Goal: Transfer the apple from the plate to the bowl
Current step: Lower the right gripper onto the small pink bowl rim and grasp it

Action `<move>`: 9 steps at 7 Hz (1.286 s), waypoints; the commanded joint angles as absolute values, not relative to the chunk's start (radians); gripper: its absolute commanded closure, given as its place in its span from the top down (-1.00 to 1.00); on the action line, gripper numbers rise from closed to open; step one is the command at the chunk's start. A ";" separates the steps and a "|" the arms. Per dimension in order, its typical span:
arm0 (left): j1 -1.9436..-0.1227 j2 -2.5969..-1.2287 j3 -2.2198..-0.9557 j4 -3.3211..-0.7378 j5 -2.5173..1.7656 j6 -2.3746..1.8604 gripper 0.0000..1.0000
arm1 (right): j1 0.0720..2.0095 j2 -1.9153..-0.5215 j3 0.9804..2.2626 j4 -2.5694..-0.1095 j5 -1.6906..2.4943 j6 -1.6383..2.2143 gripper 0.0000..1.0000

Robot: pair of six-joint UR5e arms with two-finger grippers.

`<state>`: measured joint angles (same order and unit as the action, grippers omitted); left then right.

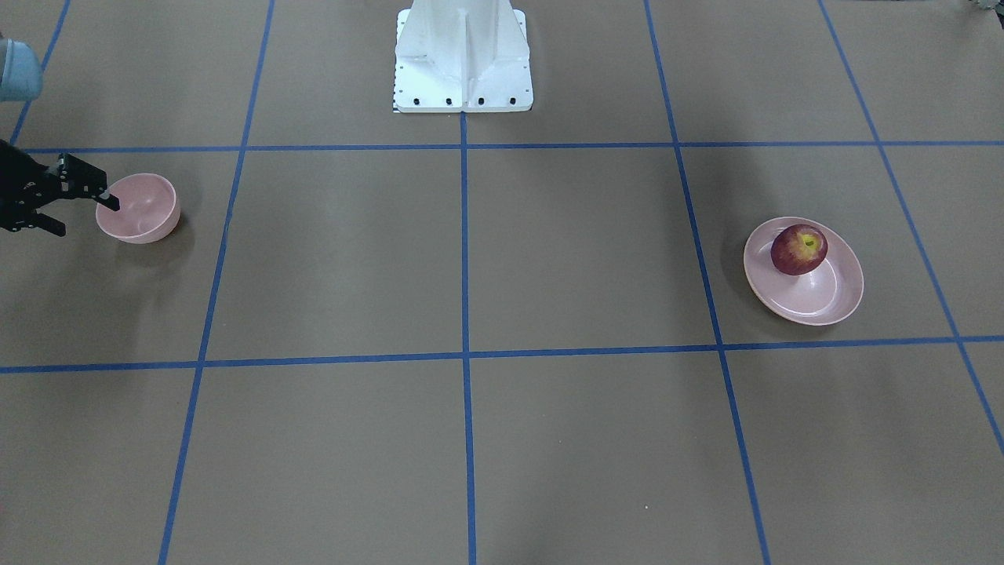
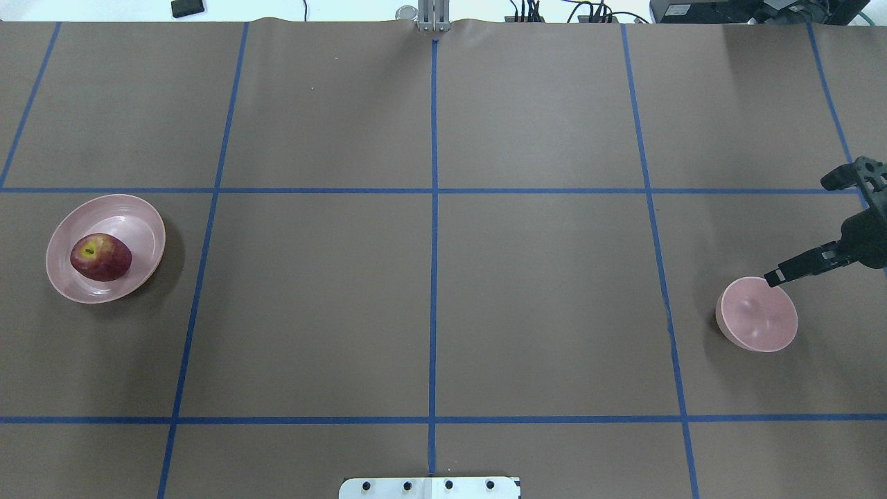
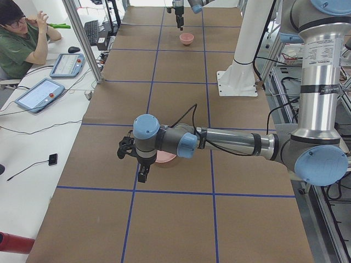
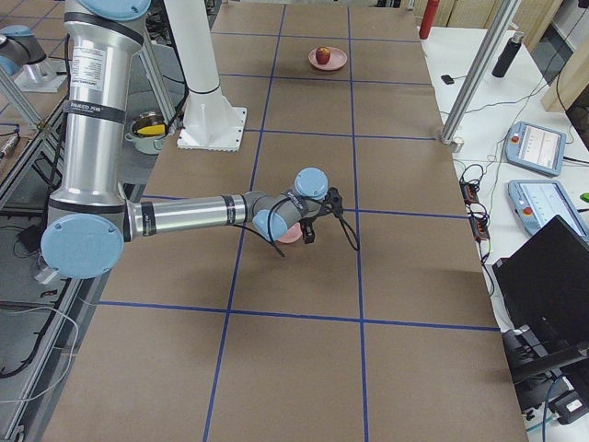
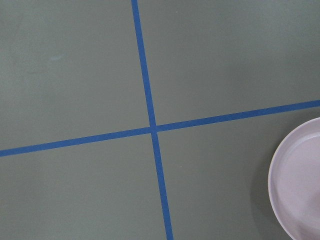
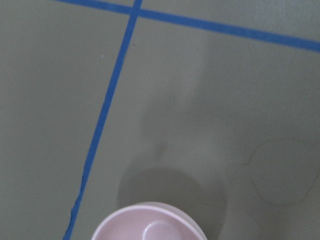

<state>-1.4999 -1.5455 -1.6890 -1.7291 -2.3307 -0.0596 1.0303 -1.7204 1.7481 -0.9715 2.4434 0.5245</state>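
The small deep pink bowl needs to be grabbed by its rim (image 1: pixel 110 198) with the robot's right gripper next, so the bowl's open middle stays free to receive the apple (image 1: pixel 798 249).
The dark red apple (image 2: pixel 100 256) lies on the wide pink plate (image 2: pixel 142 229) at the table's left; both also show in the front view, the apple (image 1: pixel 798 249) on the plate (image 1: pixel 831 302). The small deep pink bowl (image 2: pixel 757 314) stands empty at the table's right, also in the front view (image 1: pixel 140 208). My right gripper (image 2: pixel 799 230) is open and empty, with one fingertip (image 1: pixel 110 202) at the bowl's rim; I cannot tell if it touches. My left gripper (image 3: pixel 133 163) shows only in the left side view, by the plate; it is open.
The white robot base (image 1: pixel 463 59) stands at the table's middle edge. Blue tape lines (image 2: pixel 433 242) grid the brown table. An operator (image 3: pixel 22 41) sits by a side table with tablets. The left wrist view shows the plate's rim (image 5: pixel 280 195).
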 commanded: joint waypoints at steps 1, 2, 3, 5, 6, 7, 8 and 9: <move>-1.499 -1.549 -1.692 -1.730 -2.332 -0.060 0.98 | 0.979 -1.727 1.704 -0.962 2.421 0.525 1.00; -1.499 -1.552 -1.692 -1.730 -2.330 -0.060 0.98 | 0.960 -1.724 1.698 -0.962 2.418 0.526 0.84; -1.499 -1.554 -1.692 -1.730 -2.330 -0.060 0.98 | 0.956 -1.726 1.692 -0.962 2.419 0.526 -0.21; -1.499 -1.554 -1.692 -1.730 -2.330 -0.060 0.98 | 0.946 -1.723 1.687 -0.962 2.411 0.525 -1.00; -1.499 -1.558 -1.692 -1.730 -2.329 -0.060 0.98 | 0.946 -1.718 1.687 -0.963 2.411 0.529 -1.00; -1.487 -1.568 -1.695 -1.727 -2.330 -0.060 0.98 | 0.946 -1.715 1.692 -0.963 2.414 0.537 -1.00; -1.486 -1.587 -1.710 -1.720 -2.329 -0.067 0.98 | 0.954 -1.713 1.712 -0.965 2.431 0.558 -1.00; -1.479 -1.604 -1.710 -1.723 -2.333 -0.206 0.98 | 0.992 -1.706 1.744 -0.971 2.463 0.645 -1.00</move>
